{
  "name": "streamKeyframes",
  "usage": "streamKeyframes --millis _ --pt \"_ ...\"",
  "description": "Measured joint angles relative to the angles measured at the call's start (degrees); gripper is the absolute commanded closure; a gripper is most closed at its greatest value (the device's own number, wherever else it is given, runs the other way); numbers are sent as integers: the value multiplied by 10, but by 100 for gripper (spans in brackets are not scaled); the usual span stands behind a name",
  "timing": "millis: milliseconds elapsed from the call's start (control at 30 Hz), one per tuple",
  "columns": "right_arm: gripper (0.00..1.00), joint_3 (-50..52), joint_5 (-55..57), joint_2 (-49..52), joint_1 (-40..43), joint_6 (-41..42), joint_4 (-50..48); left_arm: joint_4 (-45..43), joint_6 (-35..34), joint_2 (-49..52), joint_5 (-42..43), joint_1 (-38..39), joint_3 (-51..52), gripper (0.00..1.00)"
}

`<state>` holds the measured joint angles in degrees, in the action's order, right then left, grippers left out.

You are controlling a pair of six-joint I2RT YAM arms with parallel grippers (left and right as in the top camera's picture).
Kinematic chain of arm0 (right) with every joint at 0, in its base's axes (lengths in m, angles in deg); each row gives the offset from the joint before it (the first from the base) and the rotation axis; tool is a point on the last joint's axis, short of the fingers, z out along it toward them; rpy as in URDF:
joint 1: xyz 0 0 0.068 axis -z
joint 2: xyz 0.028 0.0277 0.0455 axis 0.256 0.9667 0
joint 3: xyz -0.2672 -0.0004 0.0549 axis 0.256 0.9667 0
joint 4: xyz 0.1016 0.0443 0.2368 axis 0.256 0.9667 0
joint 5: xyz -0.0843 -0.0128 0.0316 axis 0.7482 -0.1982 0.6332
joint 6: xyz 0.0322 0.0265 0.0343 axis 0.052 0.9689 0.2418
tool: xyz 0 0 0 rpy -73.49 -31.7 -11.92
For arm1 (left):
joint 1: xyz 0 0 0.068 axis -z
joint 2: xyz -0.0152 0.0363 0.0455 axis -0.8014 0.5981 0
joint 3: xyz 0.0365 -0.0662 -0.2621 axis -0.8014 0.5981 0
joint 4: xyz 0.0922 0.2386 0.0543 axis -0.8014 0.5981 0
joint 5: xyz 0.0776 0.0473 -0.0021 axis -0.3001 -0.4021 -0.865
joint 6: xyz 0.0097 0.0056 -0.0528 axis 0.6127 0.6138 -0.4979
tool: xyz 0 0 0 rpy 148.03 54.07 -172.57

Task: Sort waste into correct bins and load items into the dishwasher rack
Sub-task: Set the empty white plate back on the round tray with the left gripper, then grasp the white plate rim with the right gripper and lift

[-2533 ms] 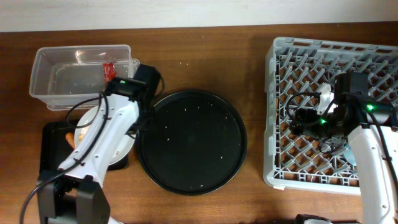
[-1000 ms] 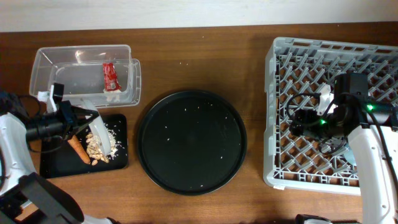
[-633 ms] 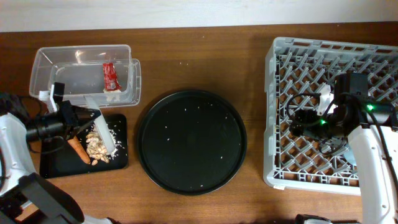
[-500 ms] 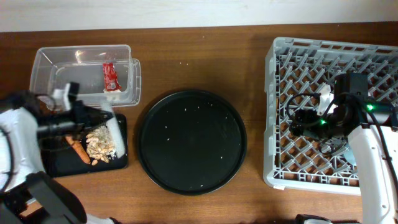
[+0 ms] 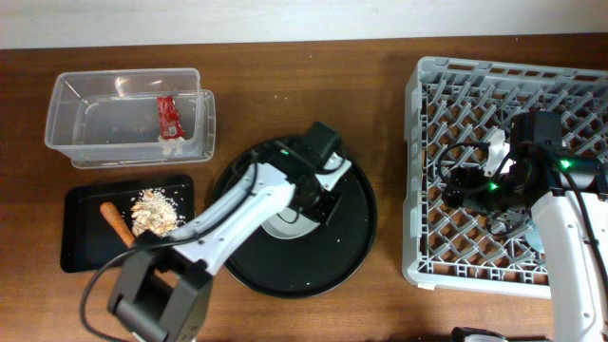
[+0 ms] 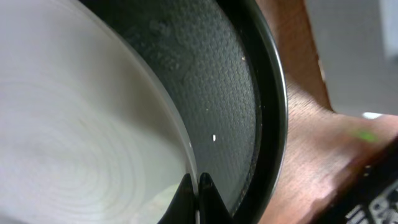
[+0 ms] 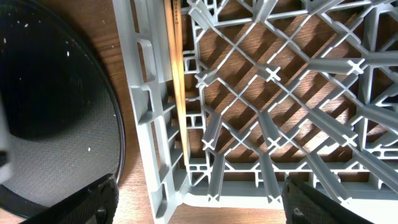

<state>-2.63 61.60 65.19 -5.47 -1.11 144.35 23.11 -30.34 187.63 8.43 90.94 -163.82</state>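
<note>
Next, my right gripper takes hold of the plate by its rim on the rack side, to leave the plate's opposite edge free to enter the rack.
My left gripper (image 5: 318, 195) is shut on the rim of the pale grey-blue plate (image 5: 285, 220) and holds it over the large round black tray (image 5: 356, 247). In the left wrist view the fingertips (image 6: 199, 186) pinch the plate's edge (image 6: 81, 124) just above the round tray (image 6: 249, 93). The clear tub (image 5: 66, 123) holds the red wrapper (image 5: 167, 116) with white tissue. The shallow black tray (image 5: 81, 252) holds the carrot (image 5: 116, 220) and beige scraps (image 5: 155, 211). My right gripper (image 5: 465, 185) is open and empty above the grey rack (image 5: 418, 171), near its corner (image 7: 149, 124). Part of the light blue cup shows in the rack, beside the right arm.
The round black tray lies in the middle, between the bins at the left and the rack at the right. The right wrist view shows its rim (image 7: 115, 124) close beside the rack wall. Bare wooden table shows along the back.
My left arm has swung right from over the shallow black tray to over the round black tray, carrying the plate. The scraps and carrot now lie in the black tray. The right arm is still.
</note>
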Motion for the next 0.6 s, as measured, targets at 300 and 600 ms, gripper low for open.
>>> streamKeyframes --millis 300,600 --pt "14 0 -5 0 -7 -7 -22 45 -14 -24 -7 -59 -30 46" --pt "17 -2 -26 105 -334 34 -212 187 -15 -174 -8 -417 -43 13"
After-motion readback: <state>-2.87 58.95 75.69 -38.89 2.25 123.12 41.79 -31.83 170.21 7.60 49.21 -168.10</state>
